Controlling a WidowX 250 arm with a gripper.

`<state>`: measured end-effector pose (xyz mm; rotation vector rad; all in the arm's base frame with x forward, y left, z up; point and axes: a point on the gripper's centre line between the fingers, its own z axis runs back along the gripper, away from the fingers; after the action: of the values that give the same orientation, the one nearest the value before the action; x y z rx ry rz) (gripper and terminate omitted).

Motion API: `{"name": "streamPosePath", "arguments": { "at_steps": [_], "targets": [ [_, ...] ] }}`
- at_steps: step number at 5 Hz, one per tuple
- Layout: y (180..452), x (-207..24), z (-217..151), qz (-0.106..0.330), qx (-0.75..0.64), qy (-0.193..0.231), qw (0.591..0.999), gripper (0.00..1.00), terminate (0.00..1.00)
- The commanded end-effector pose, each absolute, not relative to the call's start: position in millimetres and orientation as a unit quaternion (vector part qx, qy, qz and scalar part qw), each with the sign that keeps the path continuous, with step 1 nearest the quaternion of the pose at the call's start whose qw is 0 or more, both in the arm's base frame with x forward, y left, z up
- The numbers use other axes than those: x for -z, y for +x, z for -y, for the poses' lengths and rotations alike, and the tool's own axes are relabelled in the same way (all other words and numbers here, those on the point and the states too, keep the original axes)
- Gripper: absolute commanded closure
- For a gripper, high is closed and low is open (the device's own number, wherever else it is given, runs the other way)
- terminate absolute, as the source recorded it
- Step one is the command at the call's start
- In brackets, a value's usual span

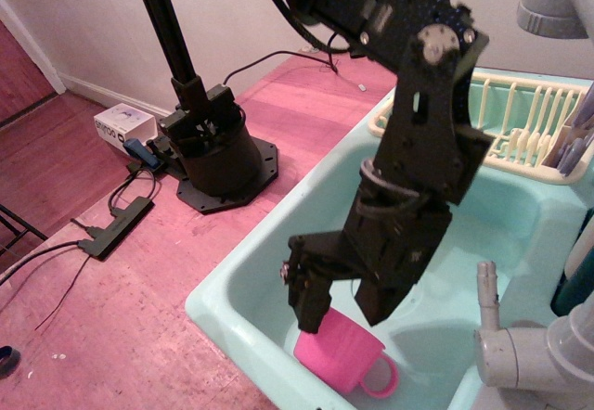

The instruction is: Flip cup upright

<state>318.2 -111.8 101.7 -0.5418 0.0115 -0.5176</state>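
Note:
I need to pick up the pink cup next with my gripper by its round body (341,352), to turn the cup upright in the sink.
The pink cup (345,356) lies on its side on the floor of the light green sink (243,271), near the front wall, with its loop handle (381,378) pointing right. My black gripper (343,313) hangs just above it, open. The left finger (310,306) reaches down over the cup's left top edge and the right finger (380,302) stands above its right side. I cannot tell whether the fingers touch the cup. The arm hides the sink's drain.
A cream dish rack (516,130) stands behind the sink at the right. A grey tap (520,350) stands at the front right corner. The arm's black base (215,153) and cables sit on the pink counter to the left.

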Motion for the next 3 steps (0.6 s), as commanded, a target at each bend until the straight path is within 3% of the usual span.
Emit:
{"name": "streamPosePath", "arguments": {
  "at_steps": [1, 2, 3],
  "targets": [
    [325, -113, 130, 0.002, 0.284, -0.282, 0.916, 0.0, 0.0],
    [329, -114, 136, -0.022, 0.296, -0.285, 0.911, 1.0, 0.0],
    [331, -116, 142, -0.02, 0.301, -0.282, 0.911, 1.0, 0.0]
  ]
}}
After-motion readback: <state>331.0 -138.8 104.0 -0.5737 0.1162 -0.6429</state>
